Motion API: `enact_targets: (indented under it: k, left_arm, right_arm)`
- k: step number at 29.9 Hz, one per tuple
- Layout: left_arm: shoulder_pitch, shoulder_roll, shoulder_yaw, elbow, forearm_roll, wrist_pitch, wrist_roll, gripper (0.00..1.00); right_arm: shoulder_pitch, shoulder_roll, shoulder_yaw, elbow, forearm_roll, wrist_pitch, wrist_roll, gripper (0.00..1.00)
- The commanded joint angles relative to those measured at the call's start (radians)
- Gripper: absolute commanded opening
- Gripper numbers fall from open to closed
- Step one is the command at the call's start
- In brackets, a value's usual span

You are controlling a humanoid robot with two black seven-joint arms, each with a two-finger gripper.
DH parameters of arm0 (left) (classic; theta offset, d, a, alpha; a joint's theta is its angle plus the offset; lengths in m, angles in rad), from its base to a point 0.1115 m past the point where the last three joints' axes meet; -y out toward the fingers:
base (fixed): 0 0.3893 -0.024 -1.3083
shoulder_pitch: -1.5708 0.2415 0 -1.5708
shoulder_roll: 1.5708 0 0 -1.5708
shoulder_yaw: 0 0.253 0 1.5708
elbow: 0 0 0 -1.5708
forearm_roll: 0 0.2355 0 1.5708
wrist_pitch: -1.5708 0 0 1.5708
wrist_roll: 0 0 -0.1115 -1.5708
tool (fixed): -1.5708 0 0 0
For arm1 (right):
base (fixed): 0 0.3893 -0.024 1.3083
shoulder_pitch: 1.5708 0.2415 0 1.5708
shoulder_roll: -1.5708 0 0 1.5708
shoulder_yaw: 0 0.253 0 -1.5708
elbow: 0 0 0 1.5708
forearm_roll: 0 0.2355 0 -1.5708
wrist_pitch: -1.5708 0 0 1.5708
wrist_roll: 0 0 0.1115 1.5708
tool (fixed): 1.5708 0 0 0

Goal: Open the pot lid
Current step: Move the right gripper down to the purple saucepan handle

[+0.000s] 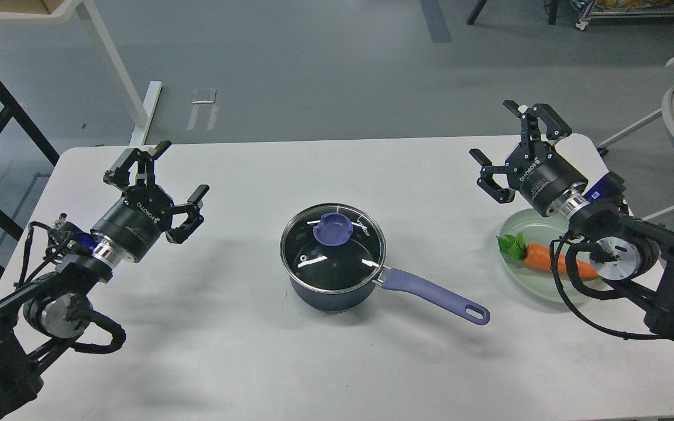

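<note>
My right gripper should next steady the pot while the lid comes off, so it needs to grab the pot by its purple handle's end.
The dark blue pot stands in the middle of the white table, its lavender handle pointing to the right and toward me. The clear glass lid with a steel rim sits on the pot, its purple knob on top. My left gripper hovers open over the table's left side, well away from the pot. At the right, my right gripper is raised and open, with nothing between its fingers.
A pale green glass dish holding a toy carrot sits at the right, partly behind my right arm. The table's far edge runs behind the pot. Grey floor and table legs lie beyond.
</note>
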Motion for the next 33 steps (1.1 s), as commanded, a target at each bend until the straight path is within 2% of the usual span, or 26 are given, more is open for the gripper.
enact_targets:
  k: [1, 6, 12, 16, 21, 27, 33]
  left_arm:
    - [-0.001, 0.007, -0.001, -0.002, 0.008, 0.006, -0.003, 0.99]
    - [-0.008, 0.024, 0.003, 0.001, 0.011, 0.012, 0.007, 0.99]
    - [-0.048, 0.052, 0.019, 0.028, 0.014, 0.01, 0.001, 0.99]
    - [-0.067, 0.055, 0.005, 0.067, 0.011, 0.0, -0.003, 0.99]
    - [-0.096, 0.057, 0.008, 0.063, 0.014, 0.01, -0.009, 0.99]
    - [-0.1, 0.057, 0.008, 0.034, 0.019, 0.013, -0.011, 0.99]
    - [-0.1, 0.087, 0.011, -0.011, 0.019, 0.012, -0.011, 0.99]
  right_arm:
    - [0.005, 0.001, -0.02, 0.007, -0.003, 0.014, 0.0, 1.0]
    - [0.007, -0.016, -0.042, 0.022, -0.037, 0.016, 0.0, 1.0]
    - [0.017, -0.145, -0.071, 0.132, -0.264, 0.002, 0.0, 1.0]
    - [0.047, -0.335, -0.065, 0.318, -0.532, -0.093, 0.0, 1.0]
    - [0.091, -0.478, -0.059, 0.476, -0.833, -0.155, 0.0, 1.0]
    - [0.143, -0.538, -0.071, 0.637, -1.276, -0.153, 0.0, 1.0]
    - [0.201, -0.527, -0.138, 0.645, -1.696, -0.147, 0.0, 0.99]
